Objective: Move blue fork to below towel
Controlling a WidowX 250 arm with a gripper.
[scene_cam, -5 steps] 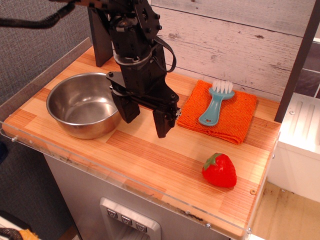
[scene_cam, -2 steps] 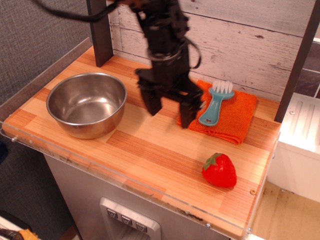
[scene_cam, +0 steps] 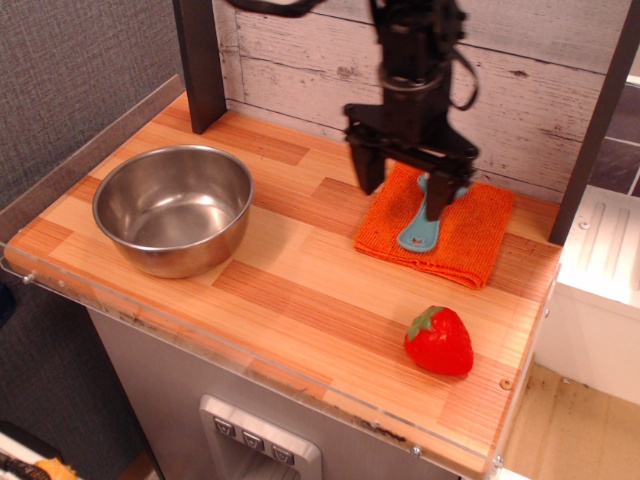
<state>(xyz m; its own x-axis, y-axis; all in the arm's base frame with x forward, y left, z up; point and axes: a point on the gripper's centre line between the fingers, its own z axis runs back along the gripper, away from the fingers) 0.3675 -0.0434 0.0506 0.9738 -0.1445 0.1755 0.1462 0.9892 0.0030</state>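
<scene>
My gripper grabs the blue fork by its neck next, to move the fork below the towel.
The blue fork lies on the orange towel at the back right of the wooden table; its handle end points toward the front, and its head is mostly hidden behind my gripper. My gripper hangs above the towel's back left part with its two black fingers spread apart and nothing between them. The right finger stands in front of the fork's upper part.
A steel bowl sits at the left. A red strawberry lies near the front right. A dark post stands at the back left and another at the right edge. A plank wall runs behind the table.
My gripper has swung from beside the bowl rightward and back, to above the towel and fork. It has stayed open. The fork, towel, bowl and strawberry have not moved.
</scene>
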